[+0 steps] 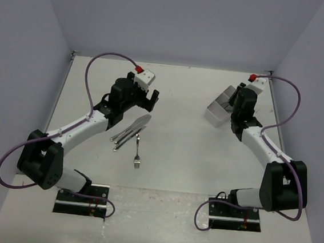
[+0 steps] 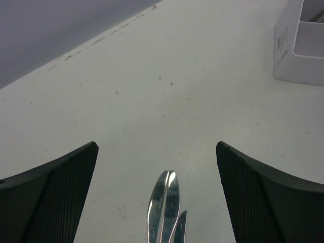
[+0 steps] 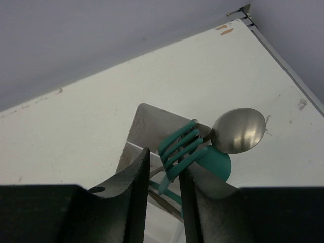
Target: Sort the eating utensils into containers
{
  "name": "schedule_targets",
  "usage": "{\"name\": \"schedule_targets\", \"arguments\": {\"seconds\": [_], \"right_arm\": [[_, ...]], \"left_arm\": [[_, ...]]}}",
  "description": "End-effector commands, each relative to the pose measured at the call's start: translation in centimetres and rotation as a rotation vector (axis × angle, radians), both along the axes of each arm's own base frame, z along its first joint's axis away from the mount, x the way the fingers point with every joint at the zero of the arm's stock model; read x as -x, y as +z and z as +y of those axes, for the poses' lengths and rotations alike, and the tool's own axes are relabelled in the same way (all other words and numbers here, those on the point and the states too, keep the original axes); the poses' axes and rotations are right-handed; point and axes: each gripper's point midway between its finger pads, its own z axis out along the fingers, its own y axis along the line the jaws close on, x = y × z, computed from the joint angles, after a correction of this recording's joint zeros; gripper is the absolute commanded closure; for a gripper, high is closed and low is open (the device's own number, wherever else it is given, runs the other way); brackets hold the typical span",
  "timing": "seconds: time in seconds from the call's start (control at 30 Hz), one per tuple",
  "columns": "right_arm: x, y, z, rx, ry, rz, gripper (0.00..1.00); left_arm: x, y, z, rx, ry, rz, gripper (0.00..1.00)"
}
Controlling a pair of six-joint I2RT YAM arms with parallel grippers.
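My left gripper should next take the lone silver fork by its tined head (image 1: 137, 161), so its handle stays free for handing over to my right gripper.
My right gripper (image 3: 164, 169) hangs over the white container (image 3: 144, 124), its jaws a narrow gap apart. A teal fork (image 3: 182, 147) stands in that gap, leaning on the right finger and clear of the left one. A silver spoon (image 3: 239, 129) and a teal spoon (image 3: 216, 164) stick out of the container (image 1: 219, 108) behind it. My left gripper (image 2: 157, 152) is wide open above the tips of silver knives (image 2: 164, 207). In the top view the left gripper (image 1: 144, 99) sits just beyond a pile of silver utensils (image 1: 129, 130), with a lone silver fork (image 1: 137, 155) nearer the bases.
The container (image 2: 298, 50) stands at the far right, near the back wall and right wall. The right arm (image 1: 262, 148) stretches along the right side. Grey walls close the table on three sides.
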Motion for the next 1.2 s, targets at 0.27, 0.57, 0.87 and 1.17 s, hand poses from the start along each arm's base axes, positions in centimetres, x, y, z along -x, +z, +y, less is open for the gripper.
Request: {"name": "schedule_targets", "arguments": {"seconds": [0.27,0.57,0.87,1.17], "right_arm": [[2.8,5.9,1.9,-0.078,0.127,-0.155,0.35],[7.0,10.1,2.4,-0.084,0.202,-0.280,0.23],[9.9,9.8,2.1,-0.077,0.216,-0.284,0.11],[10.1,9.5,3.4,-0.126,0.276,-0.282,0.06]], "left_arm": [[0.3,-0.7,0.3,-0.002,-0.002,0.032,0.00],[2.9,-4.4,0.6,0.040,0.033,0.229,0.00],[12.8,-12.2,1.3,-0.070,0.149,0.687,0.00],[20.8,-15.6,3.4,-0.127,0.338,0.965,0.00]]}}
